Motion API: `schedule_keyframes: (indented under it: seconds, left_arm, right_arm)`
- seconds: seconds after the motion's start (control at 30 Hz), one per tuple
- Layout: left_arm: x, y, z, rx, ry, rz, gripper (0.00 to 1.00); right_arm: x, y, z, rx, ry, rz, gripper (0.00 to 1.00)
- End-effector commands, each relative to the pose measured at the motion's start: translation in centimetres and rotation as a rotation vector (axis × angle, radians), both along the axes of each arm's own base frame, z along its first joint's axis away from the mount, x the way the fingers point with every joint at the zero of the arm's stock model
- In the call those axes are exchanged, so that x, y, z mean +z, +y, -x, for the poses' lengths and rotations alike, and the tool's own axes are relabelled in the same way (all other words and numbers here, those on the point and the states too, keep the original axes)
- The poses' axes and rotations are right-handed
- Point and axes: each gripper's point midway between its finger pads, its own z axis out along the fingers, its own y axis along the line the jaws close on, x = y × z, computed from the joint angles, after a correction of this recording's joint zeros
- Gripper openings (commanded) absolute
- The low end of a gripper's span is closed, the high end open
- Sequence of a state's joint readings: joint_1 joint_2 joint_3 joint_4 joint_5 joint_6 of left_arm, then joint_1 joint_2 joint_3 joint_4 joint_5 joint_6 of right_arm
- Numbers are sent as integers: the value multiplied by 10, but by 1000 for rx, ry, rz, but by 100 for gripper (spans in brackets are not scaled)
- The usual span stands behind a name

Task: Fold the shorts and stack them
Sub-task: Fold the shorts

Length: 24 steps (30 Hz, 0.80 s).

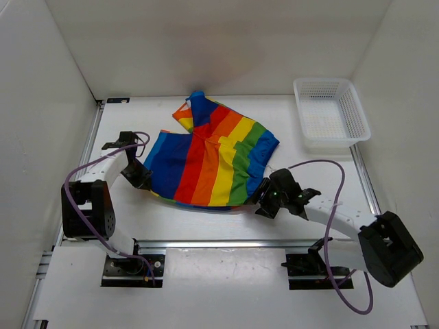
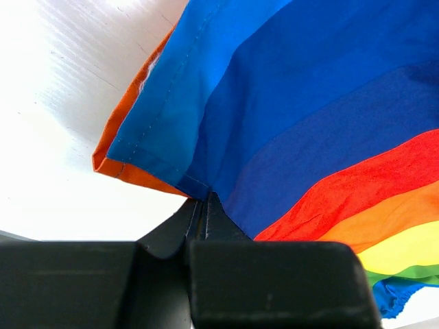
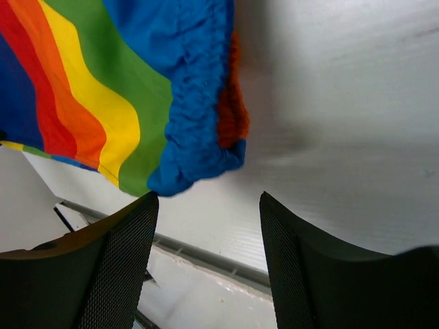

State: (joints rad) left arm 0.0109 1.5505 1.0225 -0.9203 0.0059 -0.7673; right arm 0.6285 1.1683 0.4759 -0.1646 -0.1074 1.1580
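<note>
I should spread the shorts for folding, so next I need to grab the shorts' near blue waistband corner (image 1: 252, 199) (image 3: 193, 167) with my right gripper, opposite the held hem corner.
The rainbow-striped shorts (image 1: 212, 154) lie spread in the middle of the table, with one leg bunched toward the back. My left gripper (image 1: 140, 179) is at their near-left corner. In the left wrist view the gripper (image 2: 204, 200) is shut on the blue hem corner of the shorts (image 2: 309, 103), whose orange underside shows at the left edge. My right gripper (image 1: 264, 195) is at the shorts' near-right corner. In the right wrist view it (image 3: 209, 199) is open and empty, and the blue gathered waistband (image 3: 192, 137) lies just beyond its left fingertip (image 3: 147, 205).
A white mesh basket (image 1: 331, 113) stands at the back right. White walls enclose the table on the left, back and right. A metal rail (image 1: 226, 243) runs along the near edge between the arm bases.
</note>
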Motion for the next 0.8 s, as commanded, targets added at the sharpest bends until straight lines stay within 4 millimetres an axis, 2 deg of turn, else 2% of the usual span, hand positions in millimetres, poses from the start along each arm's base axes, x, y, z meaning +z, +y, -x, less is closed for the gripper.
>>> schedule_keyframes:
  seconds: [0.0,0.13,0.33,0.5,0.67,0.73,0.77]
  left_arm:
    - [7,2,-8,1,-28,-16,10]
    - [7,2,-8,1,-28,-16,10]
    - [7,2,-8,1,-28,-16,10]
    - [7,2,-8,1,-28,-16,10]
    - [4,2,-5,1,-18,-16,10]
    - [4,2,-5,1,-18,-16,10]
    - [4,2,-5,1,-18,-16,10]
  right_arm:
    - [9,13,-29,-37,-80,-20,66]
    - [-4,15,-32,-28,-56,7,62]
    - [-12,13,-42,-54,-61,44,56]
    - [-13,6,-51,-93,-80,95,42]
    - [-3,0,-58,-136,-125,123,44]
    - [-1,-2,-62,-150,-136,135,34]
    - [6,0,-66,-150,-141,131,24]
